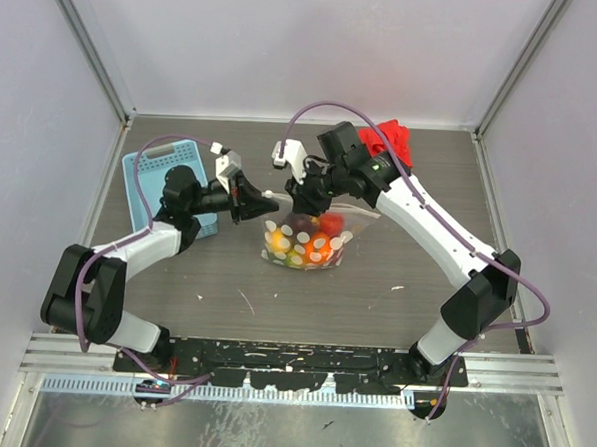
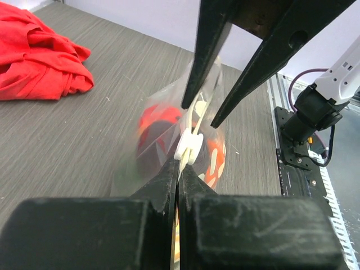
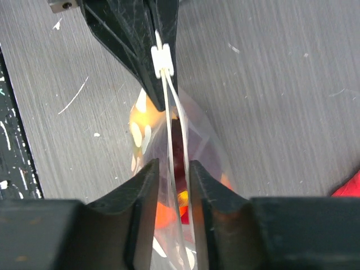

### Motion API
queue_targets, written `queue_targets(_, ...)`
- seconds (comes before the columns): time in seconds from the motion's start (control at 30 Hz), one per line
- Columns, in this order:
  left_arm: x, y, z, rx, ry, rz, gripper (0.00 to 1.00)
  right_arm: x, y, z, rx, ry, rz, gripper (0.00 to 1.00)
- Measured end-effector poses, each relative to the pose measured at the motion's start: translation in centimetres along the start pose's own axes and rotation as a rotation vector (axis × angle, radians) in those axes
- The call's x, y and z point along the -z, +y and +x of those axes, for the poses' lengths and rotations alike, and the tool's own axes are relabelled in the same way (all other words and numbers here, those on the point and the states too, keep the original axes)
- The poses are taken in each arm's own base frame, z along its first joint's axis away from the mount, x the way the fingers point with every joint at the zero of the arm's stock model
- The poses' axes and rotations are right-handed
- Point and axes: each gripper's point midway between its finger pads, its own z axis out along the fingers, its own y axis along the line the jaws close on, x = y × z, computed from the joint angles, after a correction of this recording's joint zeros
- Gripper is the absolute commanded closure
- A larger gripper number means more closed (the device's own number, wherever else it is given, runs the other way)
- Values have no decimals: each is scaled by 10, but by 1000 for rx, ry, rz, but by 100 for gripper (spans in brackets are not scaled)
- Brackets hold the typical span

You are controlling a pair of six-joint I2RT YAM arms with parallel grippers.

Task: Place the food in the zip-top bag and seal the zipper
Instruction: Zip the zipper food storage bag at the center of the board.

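Note:
My right gripper grabs the small white slider (image 1: 268, 194) (image 3: 162, 61) by its sides next, to run it along the zipper and seal it.
The zip-top bag (image 1: 322, 247), clear with white dots, stands at the table's middle with the food (image 1: 328, 225) inside: red, orange, yellow and dark fruits. My left gripper (image 1: 263, 204) is shut on the bag's top edge (image 2: 181, 169), right behind a small white slider (image 2: 189, 145) on the zipper. My right gripper (image 1: 302, 204) straddles the same edge further along. In the right wrist view its fingers (image 3: 147, 185) stand a little apart, and the zipper's two strips (image 3: 169, 107) run between them, parted, with the food (image 3: 179, 147) below.
A red cloth (image 1: 388, 140) lies at the back right, at the back left in the left wrist view (image 2: 34, 56). A light blue basket (image 1: 151, 181) lies at the left under my left arm. Enclosure walls stand on three sides.

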Motion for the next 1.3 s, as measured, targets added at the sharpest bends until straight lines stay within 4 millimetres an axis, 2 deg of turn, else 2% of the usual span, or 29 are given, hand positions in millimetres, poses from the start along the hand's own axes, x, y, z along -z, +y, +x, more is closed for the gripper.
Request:
queue_targets(0.07, 1, -3, -4, -11, -5, 2, 100, 1, 0, -7, 8, -29, 2, 56)
queue_targets(0.17, 2, -7, -10, -33, -15, 6, 100, 4, 1, -21, 35, -82, -1, 53)
queue_targets(0.37, 2, -9, -14, -53, -20, 8, 100, 2, 14, -47, 94, -153, -27, 53)
queue_targets(0.53, 3, -8, -13, -51, -16, 6, 100, -3, 17, -65, 128, -198, -46, 58)
queue_targets(1.13, 3, -8, -10, -49, -8, 4, 100, -21, 16, -63, 129, -194, -91, 73)
queue_targets(1.3, 3, -8, -10, -52, -5, 3, 100, -23, 17, -63, 132, -195, -97, 85)
